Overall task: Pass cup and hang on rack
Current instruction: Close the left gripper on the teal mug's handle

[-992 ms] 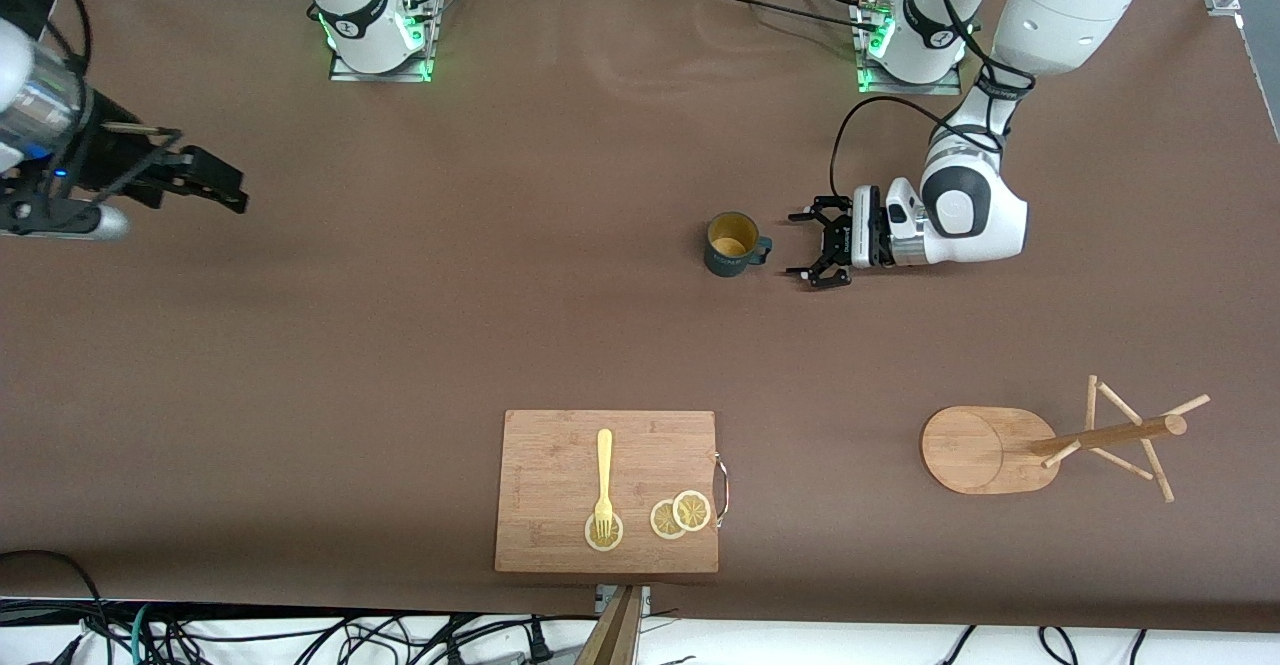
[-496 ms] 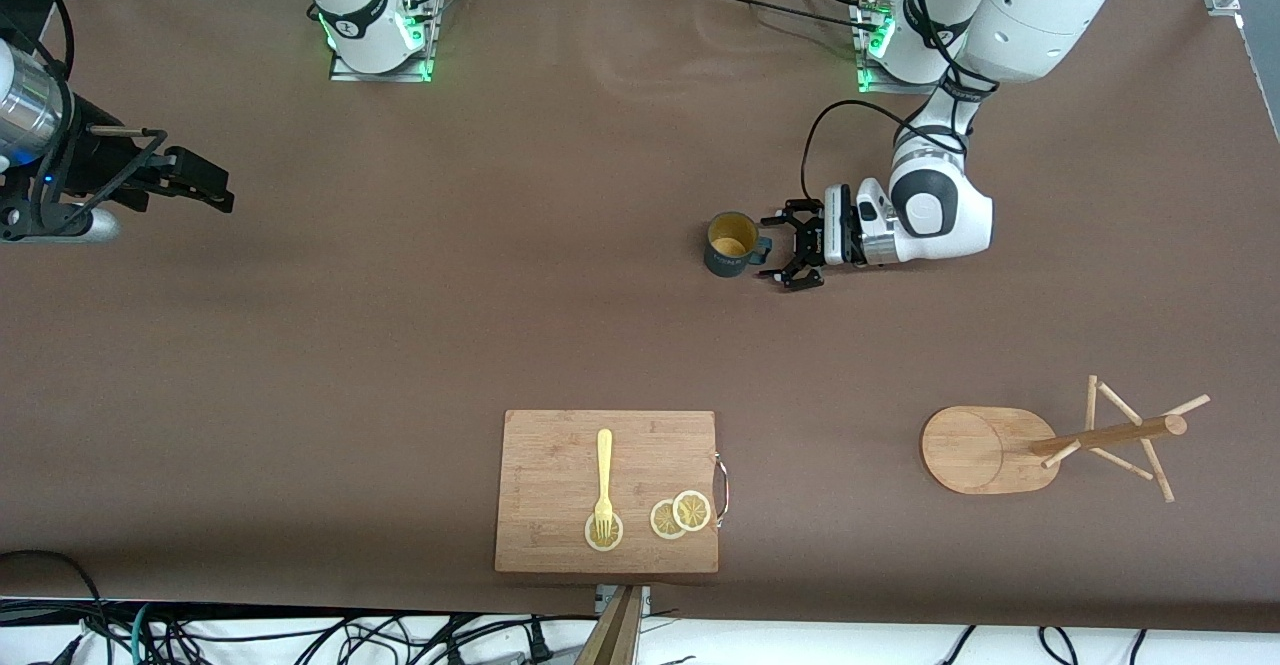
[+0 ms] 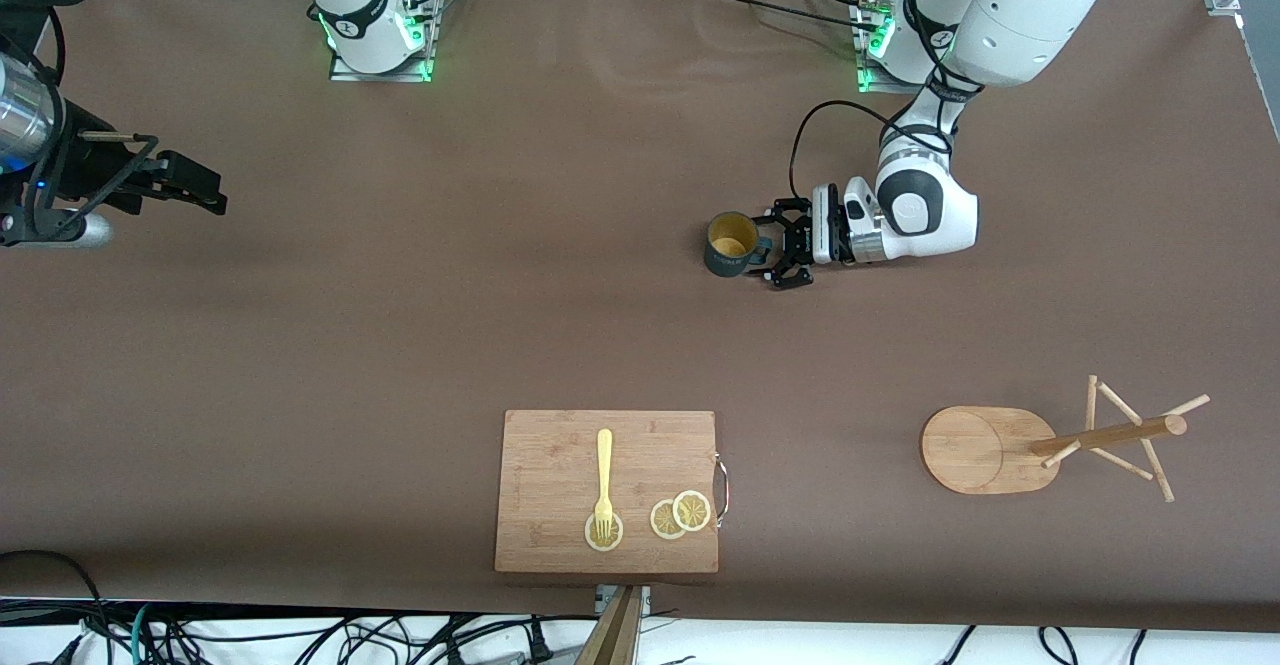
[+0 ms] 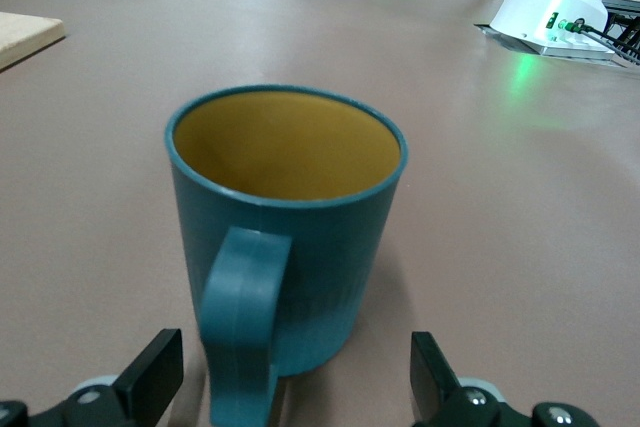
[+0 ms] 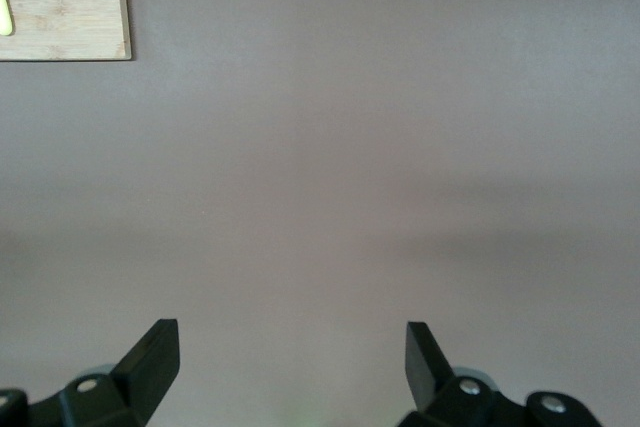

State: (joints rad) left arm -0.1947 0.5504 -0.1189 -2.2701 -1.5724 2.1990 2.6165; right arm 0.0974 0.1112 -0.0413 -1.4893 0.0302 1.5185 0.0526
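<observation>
My left gripper grabs the cup by its handle (image 4: 243, 322) next, so that the cup's open rim (image 4: 287, 93) stays free to hang on the wooden rack.
The dark teal cup (image 3: 730, 243) with a yellow inside stands upright on the brown table, its handle turned toward the left arm. My left gripper (image 3: 776, 248) is open and low at the table, one finger on each side of the handle without touching it. In the left wrist view the cup (image 4: 300, 217) fills the middle, the handle (image 4: 240, 327) lies between my left gripper's (image 4: 290, 387) fingers. The wooden rack (image 3: 985, 448) stands near the front edge at the left arm's end. My right gripper (image 3: 210, 192) waits open and empty over bare table at the right arm's end; its wrist view shows it (image 5: 290, 362) open.
A bamboo cutting board (image 3: 560, 455) with a yellow fork (image 3: 603, 480) and lemon slices (image 3: 680, 515) lies at the front edge; its corner shows in the right wrist view (image 5: 60, 7). The right arm's base (image 4: 560, 7) shows past the cup in the left wrist view.
My left gripper has moved toward the cup, so its open fingers now flank the handle. My right gripper has drifted slightly toward the right arm's end.
</observation>
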